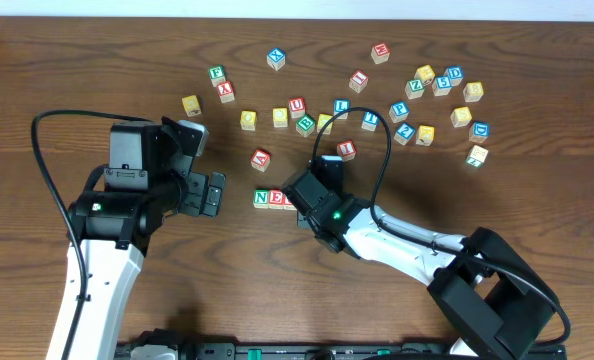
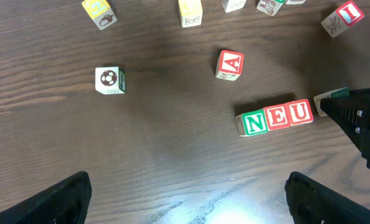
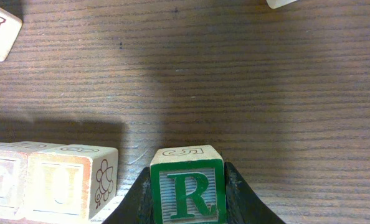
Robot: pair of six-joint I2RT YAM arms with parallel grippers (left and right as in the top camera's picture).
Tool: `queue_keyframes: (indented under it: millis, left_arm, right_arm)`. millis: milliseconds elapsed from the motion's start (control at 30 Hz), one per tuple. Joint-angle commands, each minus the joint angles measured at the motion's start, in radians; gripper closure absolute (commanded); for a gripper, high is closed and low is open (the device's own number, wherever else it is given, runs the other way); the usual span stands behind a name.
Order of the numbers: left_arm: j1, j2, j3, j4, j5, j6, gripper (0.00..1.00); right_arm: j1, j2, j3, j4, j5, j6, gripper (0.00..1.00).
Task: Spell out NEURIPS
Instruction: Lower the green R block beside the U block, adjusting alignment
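Observation:
The R cube's lower edge is level with the U cube's base and the R cube would stand, so it is time to open my right gripper now.
Three cubes stand in a row reading N [image 2: 255, 122], E [image 2: 276, 116], U [image 2: 299, 112]; from overhead the row [image 1: 274, 198] lies mid-table. My right gripper [image 3: 188, 175] is shut on a green-framed R cube [image 3: 187, 190], held low just right of the U cube [image 3: 63, 183] with a small gap between them. From overhead that gripper [image 1: 303, 194] sits at the row's right end. A red I cube [image 1: 346, 149] lies behind it. My left gripper [image 2: 187, 199] hangs open over bare wood, left of the row, and appears from overhead [image 1: 214, 193] with nothing between its fingers.
A red A cube [image 2: 230, 64] lies just behind the row. A cube with a football picture [image 2: 109, 80] sits to the left. Many other lettered cubes are scattered across the back and right of the table [image 1: 437, 85]. The right arm's cable [image 1: 385, 150] loops over some.

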Motion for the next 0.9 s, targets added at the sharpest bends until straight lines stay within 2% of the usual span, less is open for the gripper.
queue_keyframes:
  millis: [0, 100, 300, 367, 433, 867]
  left_arm:
    - [0.005, -0.001, 0.027, -0.003, -0.010, 0.006, 0.02]
    - [0.005, -0.001, 0.027, -0.003, -0.010, 0.006, 0.02]
    - [0.005, -0.001, 0.027, -0.003, -0.010, 0.006, 0.02]
    - [0.005, -0.001, 0.027, -0.003, -0.010, 0.006, 0.02]
    - [0.005, -0.001, 0.028, -0.003, -0.010, 0.006, 0.02]
    - [0.005, -0.001, 0.027, -0.003, -0.010, 0.006, 0.02]
  right_arm:
    - [0.000, 0.012, -0.008, -0.003, 0.009, 0.013, 0.89]
    - [0.000, 0.012, -0.008, -0.003, 0.009, 0.015, 0.87]
    - [0.000, 0.012, -0.008, -0.003, 0.009, 0.015, 0.70]
    - [0.000, 0.012, -0.008, -0.003, 0.009, 0.015, 0.69]
    - [0.000, 0.012, -0.008, -0.003, 0.009, 0.015, 0.62]
    - [-0.002, 0.012, -0.007, 0.005, 0.018, 0.014, 0.60]
